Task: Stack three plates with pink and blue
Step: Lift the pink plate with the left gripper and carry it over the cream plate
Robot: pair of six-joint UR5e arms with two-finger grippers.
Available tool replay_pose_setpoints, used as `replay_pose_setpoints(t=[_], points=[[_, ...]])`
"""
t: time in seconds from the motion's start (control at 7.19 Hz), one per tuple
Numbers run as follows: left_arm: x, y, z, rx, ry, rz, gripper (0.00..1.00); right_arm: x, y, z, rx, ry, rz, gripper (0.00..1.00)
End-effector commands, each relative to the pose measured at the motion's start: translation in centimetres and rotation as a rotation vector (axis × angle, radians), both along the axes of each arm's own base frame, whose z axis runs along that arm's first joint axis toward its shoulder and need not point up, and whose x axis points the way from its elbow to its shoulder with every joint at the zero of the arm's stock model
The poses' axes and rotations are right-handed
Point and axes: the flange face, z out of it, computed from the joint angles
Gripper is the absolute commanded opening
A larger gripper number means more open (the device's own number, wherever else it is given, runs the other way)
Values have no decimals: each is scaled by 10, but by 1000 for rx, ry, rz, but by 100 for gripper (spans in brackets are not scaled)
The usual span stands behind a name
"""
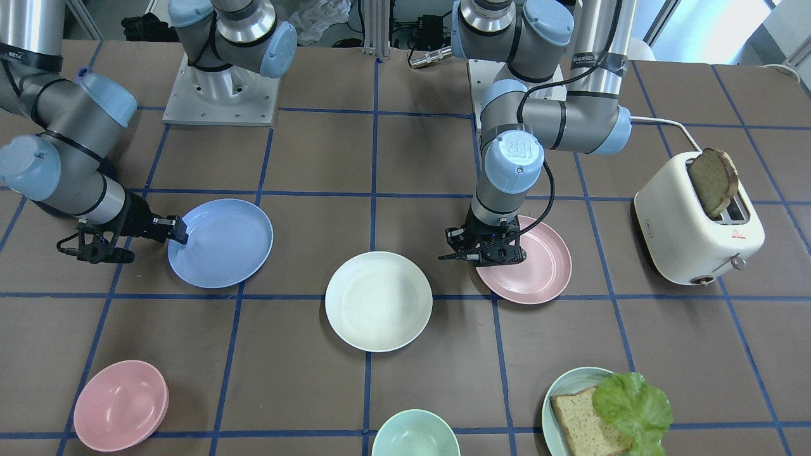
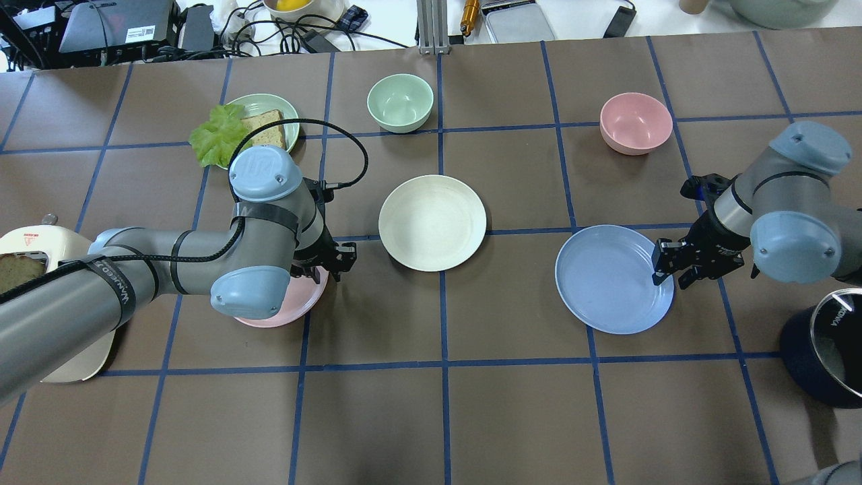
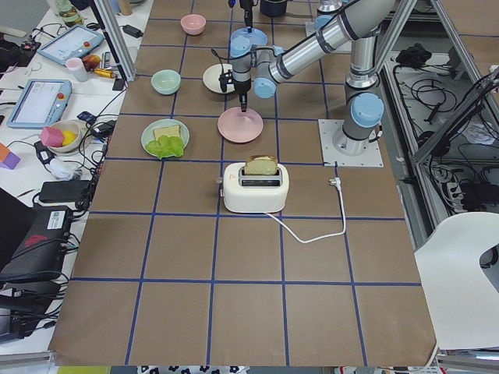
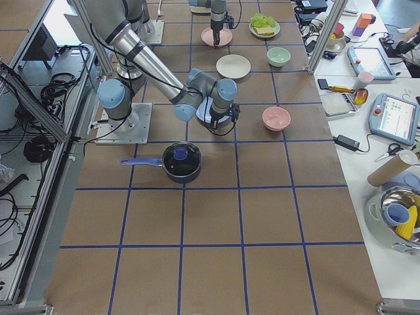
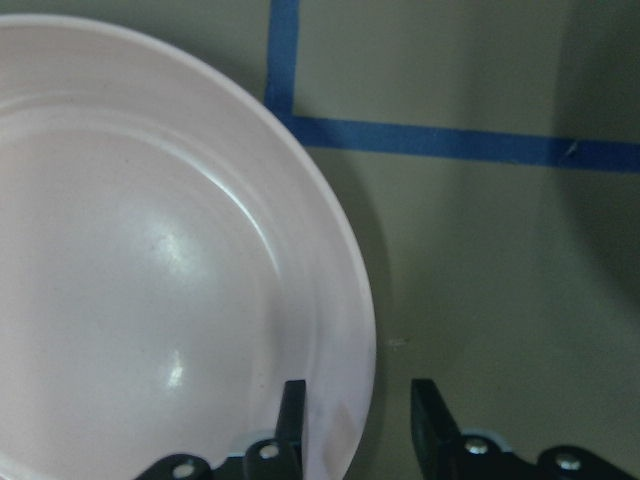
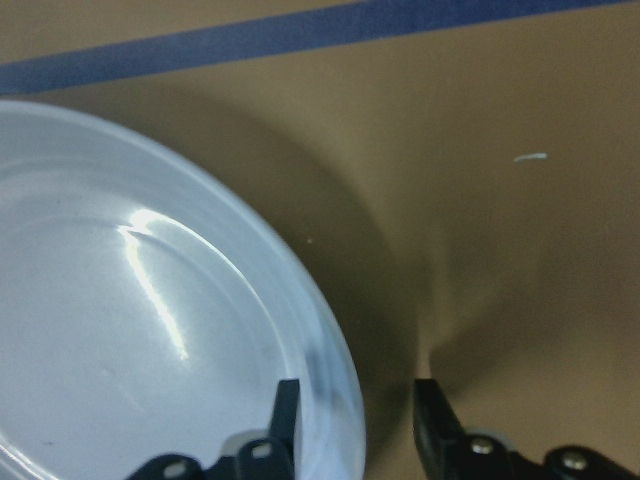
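I will next use my left gripper to grab the pink plate by its thin raised rim (image 1: 482,273) (image 5: 350,420), because the plate's side spreads far too wide for the fingers.
The cream-white plate (image 1: 378,301) lies at the table's middle. The pale pink plate (image 1: 538,266) lies flat under my left gripper (image 1: 485,256). In the left wrist view the left gripper (image 5: 358,425) is open, with one finger (image 5: 291,420) inside the pink plate's (image 5: 150,280) rim and one outside. The light blue plate (image 1: 222,244) lies at my right gripper (image 1: 180,231). In the right wrist view the right gripper (image 6: 355,415) is open and straddles the blue plate's (image 6: 120,330) rim in the same way. No plate is stacked on another.
A pink bowl (image 1: 120,405) and a green bowl (image 1: 415,434) stand on the far side from the robot. A pale green plate (image 1: 564,392) holds bread and lettuce. A white toaster (image 1: 697,234) with bread stands beyond the pink plate. A dark saucepan (image 2: 825,350) sits near my right arm.
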Motion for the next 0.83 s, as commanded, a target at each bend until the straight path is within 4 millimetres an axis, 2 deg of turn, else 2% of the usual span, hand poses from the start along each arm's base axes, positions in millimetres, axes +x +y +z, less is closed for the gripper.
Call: replay_pose_setpoints(t=[0.0, 0.14, 0.28, 0.42, 0.7], points=[[-1, -3, 0, -14, 2, -10, 23, 0, 1, 1, -1, 6, 7, 7], [-1, -5, 2, -30, 1, -50, 18, 0, 1, 3, -7, 1, 6, 0], [2, -8, 5, -59, -29, -73, 5, 0, 0, 5, -10, 1, 4, 0], [4, -9, 6, -64, -53, -93, 0, -1, -1, 6, -9, 0, 4, 0], [4, -9, 9, -72, -67, -105, 0, -2, -5, 11, -20, -6, -1, 0]])
